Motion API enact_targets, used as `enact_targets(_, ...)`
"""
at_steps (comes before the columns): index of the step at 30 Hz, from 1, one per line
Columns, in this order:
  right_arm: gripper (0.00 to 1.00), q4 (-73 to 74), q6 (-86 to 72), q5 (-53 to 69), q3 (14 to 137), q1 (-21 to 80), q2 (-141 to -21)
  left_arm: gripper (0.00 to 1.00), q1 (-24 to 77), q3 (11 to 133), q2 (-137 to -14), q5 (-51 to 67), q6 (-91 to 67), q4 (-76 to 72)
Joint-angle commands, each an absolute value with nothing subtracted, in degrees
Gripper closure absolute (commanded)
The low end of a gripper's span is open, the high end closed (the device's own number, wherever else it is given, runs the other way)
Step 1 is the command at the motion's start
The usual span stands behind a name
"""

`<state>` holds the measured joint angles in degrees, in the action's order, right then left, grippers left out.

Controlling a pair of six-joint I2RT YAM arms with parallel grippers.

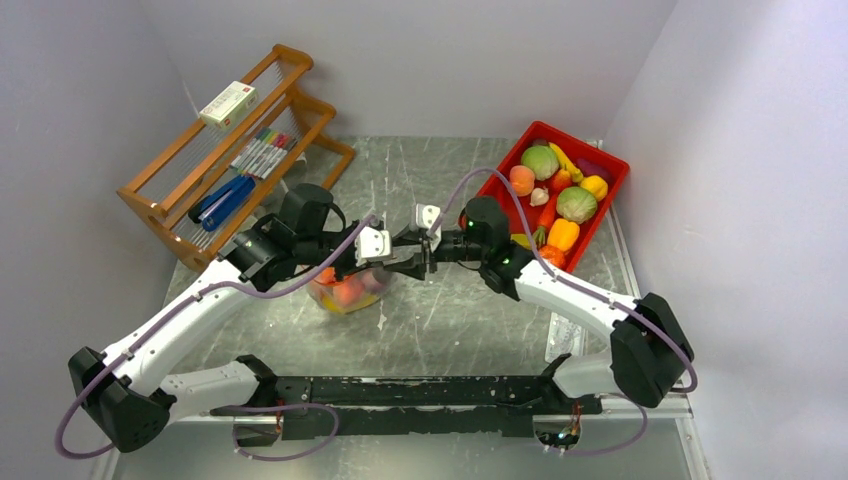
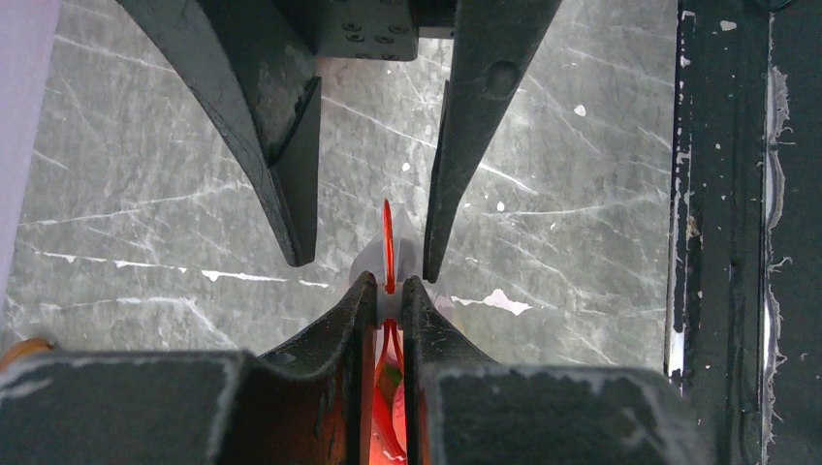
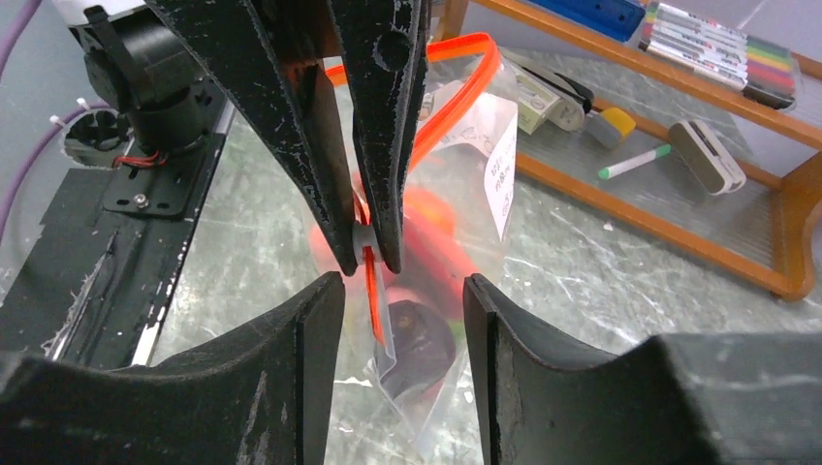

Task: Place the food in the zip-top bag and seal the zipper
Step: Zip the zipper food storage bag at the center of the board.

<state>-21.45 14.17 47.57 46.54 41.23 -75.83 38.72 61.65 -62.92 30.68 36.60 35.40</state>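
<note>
The zipper's loose end juts past the left gripper's fingers and reaches inside my right gripper's open fingers, so my right gripper closes on the zipper next.
The clear zip-top bag (image 1: pixel 345 290) hangs between both grippers, low over the table. It holds food: a red piece (image 3: pixel 436 232) and a dark purple piece (image 3: pixel 417 339). My left gripper (image 2: pixel 388 286) is shut on the orange-red zipper (image 2: pixel 388 232) near one end, and it also shows in the top view (image 1: pixel 380 261). My right gripper (image 3: pixel 402 291) is open, with a finger on each side of the zipper's free end (image 3: pixel 373 291) and touching nothing. It faces the left gripper in the top view (image 1: pixel 418 250). The rest of the zipper (image 3: pixel 456 92) loops open behind.
A red bin (image 1: pixel 610 165) at the back right holds several more toy fruits and vegetables. A wooden rack (image 1: pixel 240 150) with markers and a box stands at the back left. The black base rail (image 1: pixel 420 395) runs along the near edge.
</note>
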Motion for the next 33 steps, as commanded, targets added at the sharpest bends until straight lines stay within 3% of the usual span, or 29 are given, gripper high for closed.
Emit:
enact_targets(1, 0.56, -19.49, 16.35, 47.89, 48.28, 41.88, -76.80, 0.93, 38.67, 62.04, -63.08, 32.74, 36.65, 33.99)
enact_targets(5, 1.00, -17.60, 18.16, 48.24, 48.99, 41.84, -77.12, 0.93, 38.62, 61.95, -63.14, 31.76, 35.92, 33.47)
enact_targets(33, 1.00, -21.27, 15.16, 48.66, 38.86, 28.53, -65.68, 0.93, 38.54, 60.78, -61.05, 26.20, 34.55, 37.21)
